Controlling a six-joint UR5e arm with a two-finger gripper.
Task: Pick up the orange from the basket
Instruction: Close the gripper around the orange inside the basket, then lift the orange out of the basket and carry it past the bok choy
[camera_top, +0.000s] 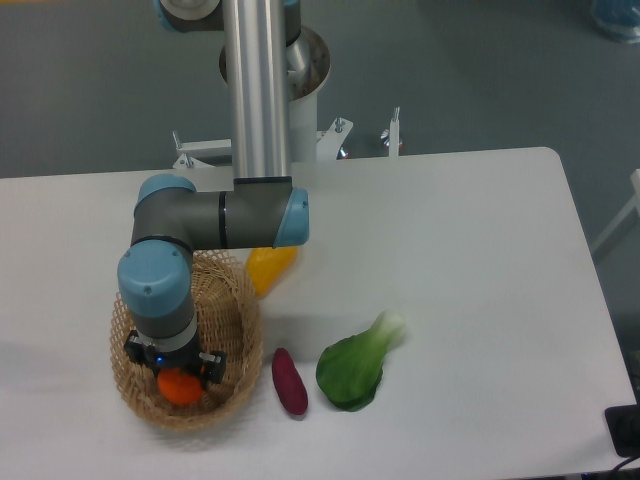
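The robot's gripper will next grab the orange around its round middle (181, 388) to pick it out of the basket (238, 352).
The orange (181, 387) lies in the front part of the oval wicker basket (238, 352) at the table's front left. My gripper (177, 372) points straight down into the basket, directly over the orange, and hides the fruit's upper half. Its black fingers (212, 362) stand on either side of the orange, closing in on the fruit's sides. The blue-grey wrist above covers the fingertips, so I cannot tell whether they touch the orange.
A yellow-orange elongated fruit (270, 266) lies just behind the basket, partly under the arm. A purple sweet potato (290, 381) and a green bok choy (357, 364) lie to the basket's right. The arm's base post (257, 90) rises at the back.
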